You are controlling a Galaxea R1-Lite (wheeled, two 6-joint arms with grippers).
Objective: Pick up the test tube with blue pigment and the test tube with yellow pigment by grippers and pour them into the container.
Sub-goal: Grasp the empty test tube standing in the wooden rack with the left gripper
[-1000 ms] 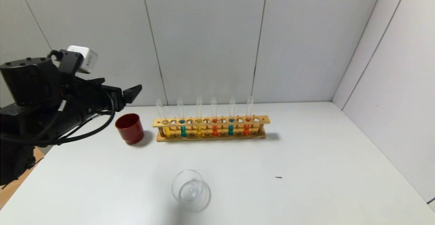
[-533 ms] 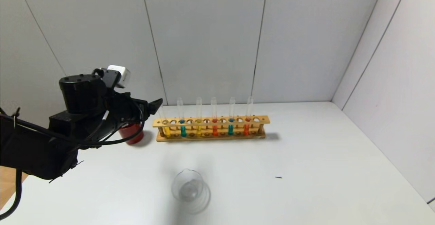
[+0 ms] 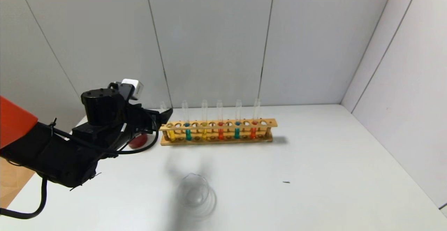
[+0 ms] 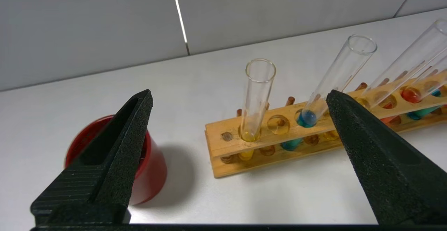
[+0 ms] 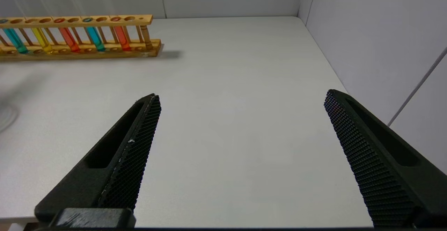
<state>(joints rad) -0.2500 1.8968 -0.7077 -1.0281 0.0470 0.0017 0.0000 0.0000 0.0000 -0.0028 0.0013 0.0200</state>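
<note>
My left gripper grabs the yellow test tube by its clear upper part next, which stands free, since the wooden rack [image 4: 226,141] surrounds the tube's lower end.
The test tube with yellow pigment [image 3: 171,133] stands at the left end of the wooden rack [image 3: 270,123]. A test tube with blue pigment [image 3: 188,133] stands two holes to its right, and a second teal-blue one [image 3: 237,132] stands further right. My left gripper [image 3: 164,114] is open and empty, level with the tube tops at the rack's left end. In the left wrist view [image 4: 240,95] the yellow tube [image 4: 256,95] stands beyond the gap between the jaws, and the blue tube [image 4: 340,70] is by one fingertip. The glass container [image 3: 195,194] stands in front. My right gripper [image 5: 242,95] is open over bare table.
A dark red cup [image 4: 150,168] stands left of the rack, mostly hidden behind my left gripper in the head view [image 3: 139,140]. The rack also holds a paler yellow tube [image 3: 204,133] and two orange-red tubes [image 3: 220,133]. Walls close the back and right.
My left arm has swung right and forward from the table's left side to the rack's left end. It now covers most of the red cup.
</note>
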